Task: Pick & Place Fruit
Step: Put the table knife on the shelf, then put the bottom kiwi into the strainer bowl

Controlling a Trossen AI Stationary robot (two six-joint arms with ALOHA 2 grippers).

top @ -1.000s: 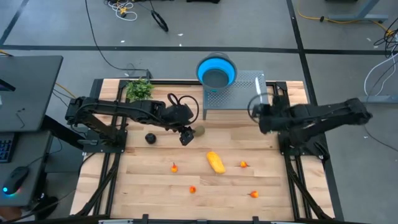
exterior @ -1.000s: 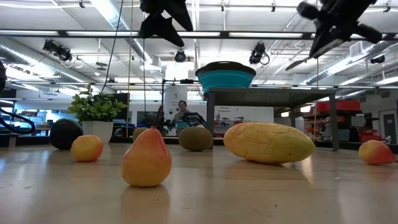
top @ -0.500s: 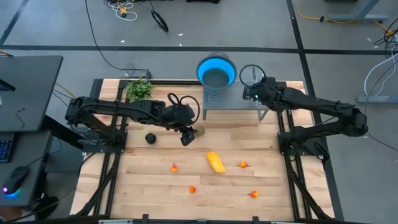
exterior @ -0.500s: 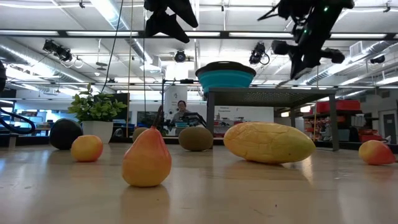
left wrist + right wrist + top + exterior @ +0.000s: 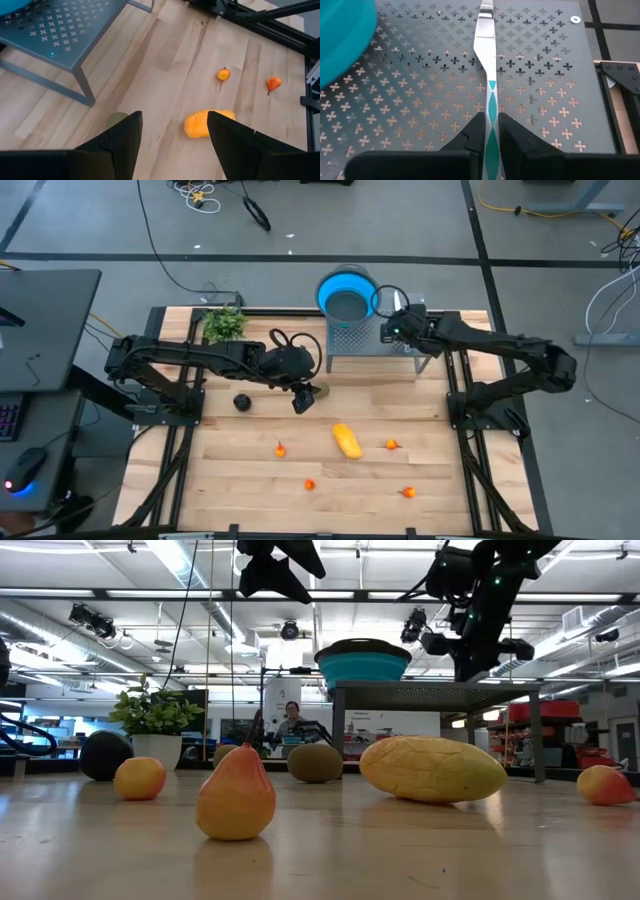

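The knife's silver blade (image 5: 485,42) lies close over the grey perforated stand, inside its edges, and the knife would rest there, so my right gripper opens now.
My left gripper (image 5: 300,396) hangs open above the table's middle, beside a brown-green oval fruit (image 5: 321,390). The oblong yellow fruit (image 5: 207,123) lies on the wood beyond its fingers. A dark round fruit (image 5: 241,402) and several tiny orange-red ones, among them one (image 5: 281,448), lie scattered on the table. My right gripper (image 5: 490,135) is over the grey perforated stand (image 5: 540,75) at the far edge, shut on a slim knife (image 5: 486,45) with a pale and teal handle. My right gripper pinches the knife's patterned handle (image 5: 491,107) between its two fingers. The knife lies along the fingers, and its silver blade (image 5: 485,30) points straight ahead over the stand's top. Whether the blade touches the stand, I cannot tell.
A blue bowl (image 5: 348,293) stands on the stand's left part, close to my right gripper. A green leafy sprig (image 5: 224,323) sits at the far left corner. Bare wood lies along the near edge, around the small fruits.
My right gripper has swung from the table's right edge toward the far edge and leftward, sinking a little and turning, until it stands over the stand next to the blue bowl. It has stayed shut on the knife.
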